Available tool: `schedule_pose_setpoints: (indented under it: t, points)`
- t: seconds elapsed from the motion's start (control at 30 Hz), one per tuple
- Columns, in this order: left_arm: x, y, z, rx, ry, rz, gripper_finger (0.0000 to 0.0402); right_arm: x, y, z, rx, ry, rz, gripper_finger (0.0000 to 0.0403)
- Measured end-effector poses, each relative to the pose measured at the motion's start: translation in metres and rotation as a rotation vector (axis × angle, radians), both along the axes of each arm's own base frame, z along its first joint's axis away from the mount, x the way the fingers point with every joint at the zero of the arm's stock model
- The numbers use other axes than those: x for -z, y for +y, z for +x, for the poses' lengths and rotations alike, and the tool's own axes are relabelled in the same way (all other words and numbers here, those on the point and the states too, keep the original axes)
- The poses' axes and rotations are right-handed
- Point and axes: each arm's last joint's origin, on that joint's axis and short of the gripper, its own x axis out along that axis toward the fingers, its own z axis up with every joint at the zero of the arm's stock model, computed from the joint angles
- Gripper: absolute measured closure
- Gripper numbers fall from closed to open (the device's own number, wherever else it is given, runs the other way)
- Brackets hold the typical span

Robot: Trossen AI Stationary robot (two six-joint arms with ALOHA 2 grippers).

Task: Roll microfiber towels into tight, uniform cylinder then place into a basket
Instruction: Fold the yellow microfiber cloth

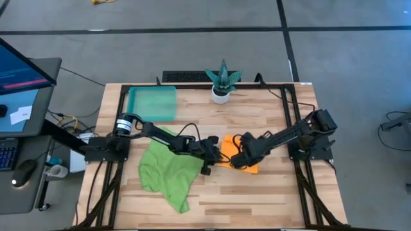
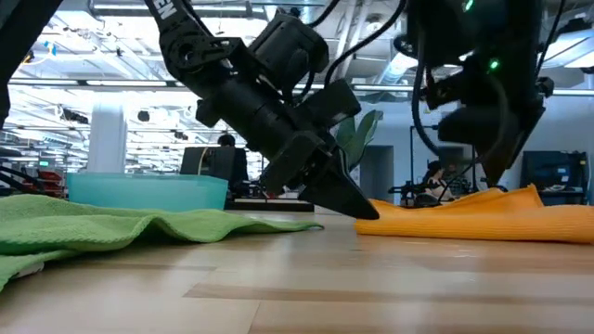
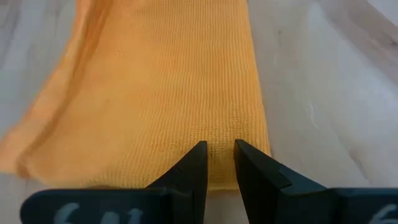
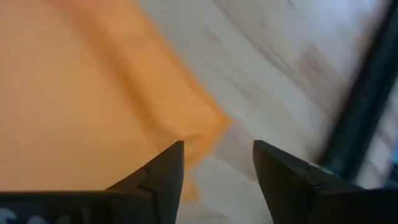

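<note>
I should next use my right gripper to grip the corner of the folded orange microfiber cloth (image 4: 81,124), so I can lift the top layer and fold it anew, as its edge doesn't line up with the layer below.
The orange towel (image 1: 251,168) lies on the table as a flat folded strip (image 3: 161,93), seen as a low band in the low view (image 2: 483,221). My left gripper (image 3: 220,163) comes from the left and is part open at the strip's left end (image 2: 369,215). My right gripper (image 4: 217,163) stands open just over the towel's corner (image 4: 208,124), near the strip's right part (image 1: 239,158). The green towel (image 1: 166,168) lies spread and rumpled at the left. The teal basket (image 1: 152,102) stands at the far left. My left gripper has the orange towel's left end (image 3: 221,138) between its two part open fingertips, close to the short edge. The fingers slant down from the table's left and lie along the strip. The towel lies flat on the table, slack.
A small white pot with a green spiky plant (image 1: 222,82) stands at the far edge. The green towel (image 2: 102,227) lies under my left arm. Bare wood shows along the near edge (image 1: 257,199). Dark frame rails (image 1: 292,109) border the table.
</note>
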Motion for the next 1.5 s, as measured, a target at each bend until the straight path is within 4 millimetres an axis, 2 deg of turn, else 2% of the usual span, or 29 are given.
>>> schedule_pose_setpoints:
  t: [0.2,0.37,0.5,0.63,0.9,1.1,1.33,1.5]
  points:
    - [-0.02,-0.019,-0.007,0.004,-0.013,0.075,0.0329,-0.005,0.035,0.002,-0.141,-0.217,0.005,0.0209]
    - [-0.028,-0.038,-0.012,0.052,-0.02,0.074,0.0329,0.013,0.047,0.002,-0.151,-0.206,-0.025,0.0225]
    - [-0.027,-0.049,-0.015,0.089,-0.007,0.089,0.0329,0.027,0.041,-0.001,-0.084,-0.174,-0.076,0.0251]
    - [-0.025,-0.05,-0.016,0.073,0.013,0.096,0.0329,0.037,0.026,-0.007,0.012,-0.147,-0.104,0.0288]
    - [-0.024,-0.05,-0.017,0.069,0.017,0.093,0.0329,0.06,0.004,-0.015,0.114,-0.096,-0.01,0.0342]
    - [-0.025,-0.049,-0.016,0.066,0.011,0.093,0.0329,0.058,0.003,-0.016,0.136,-0.086,-0.016,0.0359]
    - [-0.028,-0.048,-0.016,0.03,-0.007,0.121,0.0329,0.04,0.011,-0.011,0.109,-0.054,-0.048,0.0362]
    - [-0.051,-0.048,-0.021,0.012,-0.042,0.135,0.0329,0.023,0.017,-0.005,0.076,-0.051,-0.089,0.0364]
